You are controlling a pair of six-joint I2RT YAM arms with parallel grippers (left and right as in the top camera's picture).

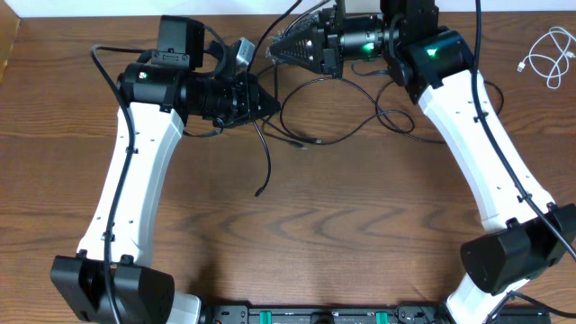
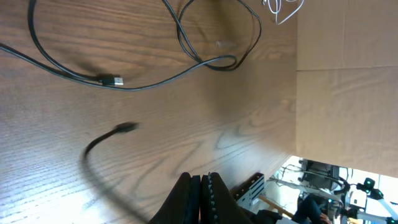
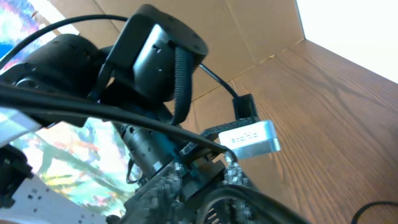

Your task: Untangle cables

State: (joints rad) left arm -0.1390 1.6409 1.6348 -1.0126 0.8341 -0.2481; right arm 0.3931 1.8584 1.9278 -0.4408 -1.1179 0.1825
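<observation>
I will next untangle the raised black cable from the looped cable, so I will grip the part of it beside my left gripper with my right gripper, while the cable's loose end hangs.
The long black cable (image 1: pixel 315 141) lies in loose loops mid-table, with one plug (image 2: pixel 112 81) flat on the wood. My left gripper (image 1: pixel 273 102) points right over it, its jaws (image 2: pixel 202 182) pressed shut. A stretch of black cable runs out from under this gripper, and its free end (image 2: pixel 127 127) hangs raised and blurred above the table. The white cable (image 1: pixel 547 56) lies coiled apart at the far right and also shows as the white cable (image 2: pixel 283 9). My right gripper (image 1: pixel 273 54) points left just behind the left wrist. Its fingers (image 3: pixel 168 186) are blurred, so their gap is unclear.
The left arm's wrist and its silver camera block (image 3: pixel 249 138) fill the right wrist view, very close to the right gripper. A white wall (image 2: pixel 336 93) borders the table's far side, with cardboard at the left and right. Both arm bases (image 1: pixel 108 283) stand at the front edge.
</observation>
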